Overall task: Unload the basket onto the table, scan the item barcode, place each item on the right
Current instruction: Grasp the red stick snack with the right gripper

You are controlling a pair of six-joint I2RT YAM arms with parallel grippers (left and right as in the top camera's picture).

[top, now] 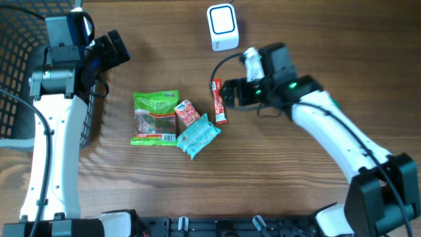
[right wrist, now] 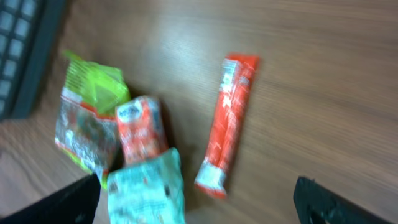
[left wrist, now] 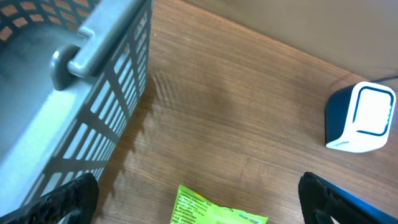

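I should next grab the long red stick packet by its near end (top: 220,116) (right wrist: 215,168) with my right gripper. The white barcode patch opposite then stays free to scan.
Several snack packets lie mid-table: a green packet (top: 155,117), a small red packet (top: 187,112), a teal packet (top: 198,135) and a long red stick packet (top: 218,101). The white and blue barcode scanner (top: 222,27) stands at the far edge. My right gripper (top: 230,94) hovers just right of the stick packet, open and empty. In the right wrist view the stick packet (right wrist: 230,118) lies flat on the wood ahead of that gripper (right wrist: 196,205). My left gripper (top: 115,49) is open, up and left of the green packet (left wrist: 211,211), with the scanner (left wrist: 362,118) to its right.
A grey plastic basket (top: 13,66) fills the left edge of the table, right beside my left arm; its grey rim (left wrist: 74,62) is close to the left finger. The scanner's cable runs off the far edge.
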